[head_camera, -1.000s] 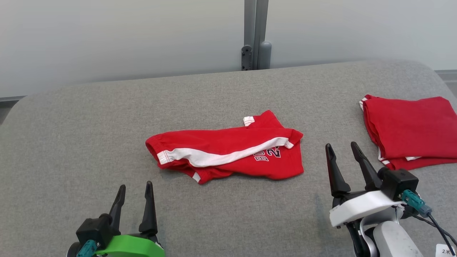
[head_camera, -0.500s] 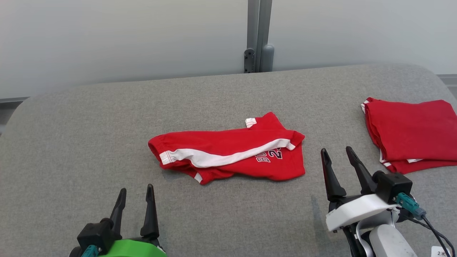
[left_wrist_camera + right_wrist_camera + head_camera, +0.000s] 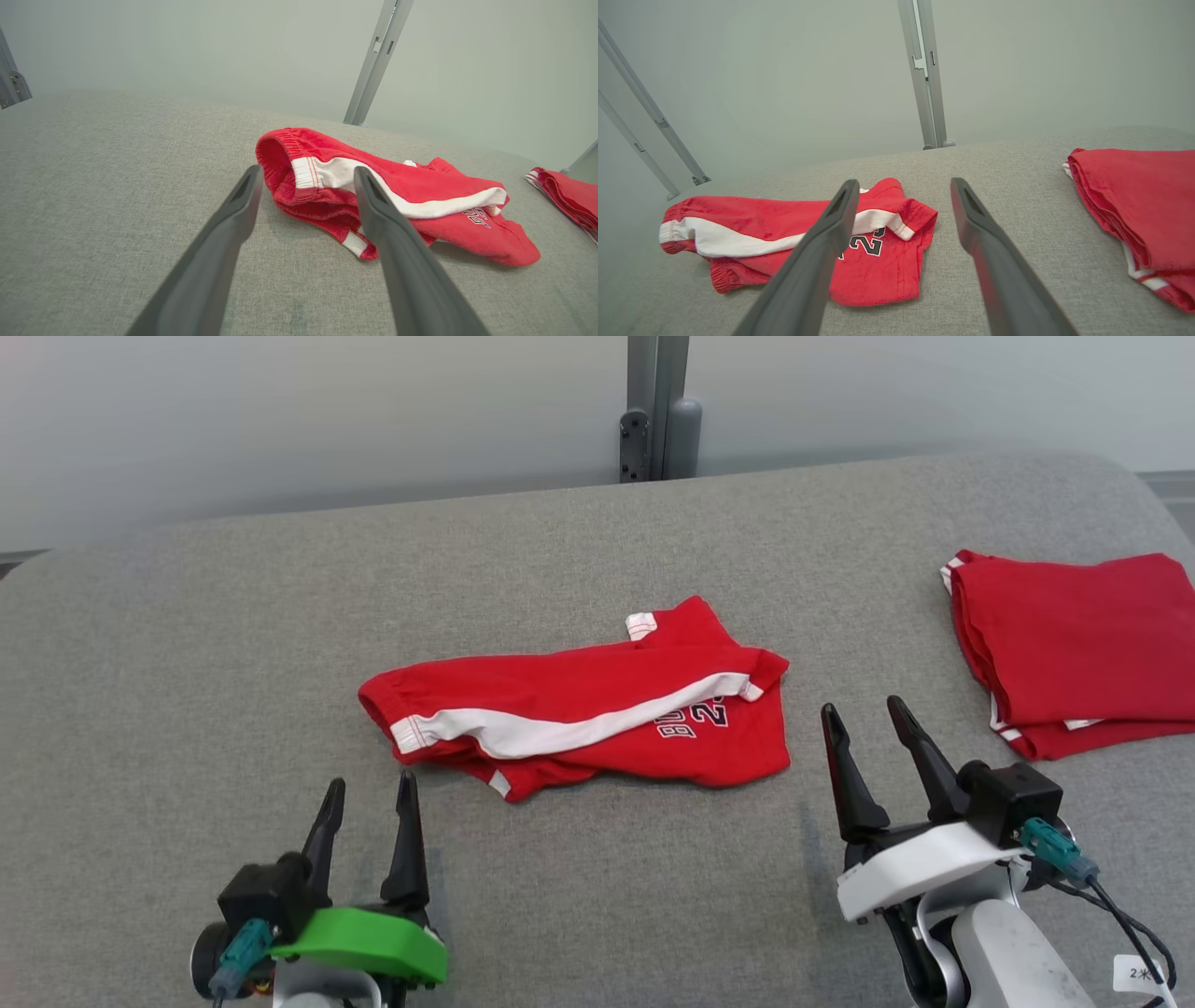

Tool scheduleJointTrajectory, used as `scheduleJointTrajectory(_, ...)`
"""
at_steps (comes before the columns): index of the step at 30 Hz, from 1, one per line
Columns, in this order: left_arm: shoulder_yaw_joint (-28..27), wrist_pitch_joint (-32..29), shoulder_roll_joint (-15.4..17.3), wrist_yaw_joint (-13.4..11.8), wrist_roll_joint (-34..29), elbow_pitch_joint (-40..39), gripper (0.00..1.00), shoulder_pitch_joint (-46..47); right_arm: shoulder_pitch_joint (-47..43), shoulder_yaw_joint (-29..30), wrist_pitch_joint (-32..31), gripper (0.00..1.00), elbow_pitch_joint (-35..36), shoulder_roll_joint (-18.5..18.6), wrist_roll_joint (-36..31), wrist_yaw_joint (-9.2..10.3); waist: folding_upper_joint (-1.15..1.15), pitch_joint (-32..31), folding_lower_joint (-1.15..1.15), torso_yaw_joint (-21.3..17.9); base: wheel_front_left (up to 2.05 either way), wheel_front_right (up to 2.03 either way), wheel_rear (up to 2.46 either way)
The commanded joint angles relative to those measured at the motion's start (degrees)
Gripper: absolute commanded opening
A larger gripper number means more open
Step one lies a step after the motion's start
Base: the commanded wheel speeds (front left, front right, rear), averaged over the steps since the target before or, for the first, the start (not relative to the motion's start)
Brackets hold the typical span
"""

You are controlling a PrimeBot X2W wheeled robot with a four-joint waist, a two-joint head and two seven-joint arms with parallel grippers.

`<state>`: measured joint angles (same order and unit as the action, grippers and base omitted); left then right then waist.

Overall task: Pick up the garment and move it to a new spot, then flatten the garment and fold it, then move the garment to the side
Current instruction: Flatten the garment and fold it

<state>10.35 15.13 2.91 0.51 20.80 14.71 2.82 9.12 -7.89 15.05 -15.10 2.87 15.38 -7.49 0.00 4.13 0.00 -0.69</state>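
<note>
The robot should move the red shorts (image 3: 549, 681) and flatten them, so its left gripper should next grab the waistband at the white side stripe's end (image 3: 410, 733).
The garment (image 3: 597, 714) is a pair of red shorts with a white side stripe and dark lettering, lying crumpled in the middle of the grey padded table (image 3: 187, 644). My left gripper (image 3: 371, 787) stands open just in front of the waistband end, apart from the cloth. In the left wrist view the garment (image 3: 420, 196) lies just beyond the fingertips (image 3: 364, 175). My right gripper (image 3: 864, 712) is open, close to the right of the garment's hem. The right wrist view shows the garment (image 3: 784, 233) ahead and to the left.
A second red garment (image 3: 1083, 644), folded, lies at the table's right edge, also in the right wrist view (image 3: 1143, 205). A grey metal post (image 3: 653, 411) stands behind the table's far edge against a pale wall.
The head camera has shifted, so the whole scene sits higher and to the left. My left gripper has come forward toward the waistband end. The right gripper has edged closer to the garment's hem.
</note>
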Motion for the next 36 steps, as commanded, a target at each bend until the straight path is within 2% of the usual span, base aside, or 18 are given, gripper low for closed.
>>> scheduleJointTrajectory(1,0.12,-0.01,0.04,0.20,0.23,0.63,1.00,2.14,1.17,0.03,0.17,1.00,0.03,0.14,-0.53,0.00,0.00,2.87,0.00,-1.31,0.00,0.00,0.00)
scheduleJointTrajectory(5,0.19,-0.20,0.07,0.50,1.76,4.42,1.00,6.49,2.61,-0.72,0.17,1.00,-0.11,0.14,-0.35,0.00,0.00,5.31,0.00,-2.44,0.00,0.00,0.00)
scheduleJointTrajectory(9,-1.10,-1.07,0.08,1.34,6.88,8.43,1.00,9.81,3.78,-1.37,0.17,1.00,-0.21,0.13,0.00,0.00,0.00,7.06,0.00,-3.60,0.00,0.00,0.00)
scheduleJointTrajectory(17,-1.49,-0.43,0.31,2.56,7.60,11.77,1.00,12.89,4.48,-0.54,0.17,1.00,-0.22,0.11,0.03,0.00,0.00,8.66,0.00,-4.55,0.00,0.00,0.00)
scheduleJointTrajectory(19,-1.46,-0.41,0.33,2.70,7.52,12.01,0.82,13.16,4.60,-0.46,0.17,1.00,-0.21,0.10,0.11,0.00,0.00,8.76,0.00,-4.61,0.00,0.00,0.00)
scheduleJointTrajectory(20,-1.45,-0.38,0.33,2.74,7.46,11.97,0.54,13.27,4.62,-0.43,0.17,1.00,-0.16,0.09,0.12,0.00,0.00,8.78,0.00,-4.60,0.00,0.00,0.00)
scheduleJointTrajectory(23,-1.47,-0.27,0.47,3.05,7.30,11.33,0.31,13.39,4.55,-0.21,0.17,1.00,0.00,0.09,0.16,0.00,0.00,8.79,0.00,-4.44,0.00,0.00,0.00)
scheduleJointTrajectory(25,-1.72,-0.17,0.57,3.10,7.36,10.59,0.23,13.22,4.56,-0.17,0.17,1.00,-0.06,0.08,0.18,0.00,0.00,8.79,0.00,-4.31,0.00,0.00,0.00)
scheduleJointTrajectory(27,-1.85,-0.10,0.68,3.20,7.51,9.79,0.22,12.71,4.56,-0.28,0.17,1.00,-0.30,0.08,0.16,0.00,0.00,8.79,0.00,-4.15,0.00,0.00,0.00)
scheduleJointTrajectory(28,-1.94,-0.09,0.77,3.17,7.62,9.25,0.18,12.34,4.54,-0.34,0.17,1.00,-0.49,0.08,0.21,0.00,0.00,8.79,0.00,-4.04,0.00,0.00,0.00)
scheduleJointTrajectory(30,-2.18,-0.05,0.88,3.32,7.97,8.07,0.00,11.72,4.45,-0.71,0.17,1.00,-1.21,0.08,0.38,0.00,0.00,8.84,0.00,-3.76,0.00,0.00,0.00)
scheduleJointTrajectory(36,-2.23,-0.31,1.19,2.85,8.24,4.92,0.00,11.08,6.59,-3.73,0.07,1.00,-6.13,0.26,2.53,0.00,0.00,9.37,0.00,-2.85,0.00,0.00,0.00)
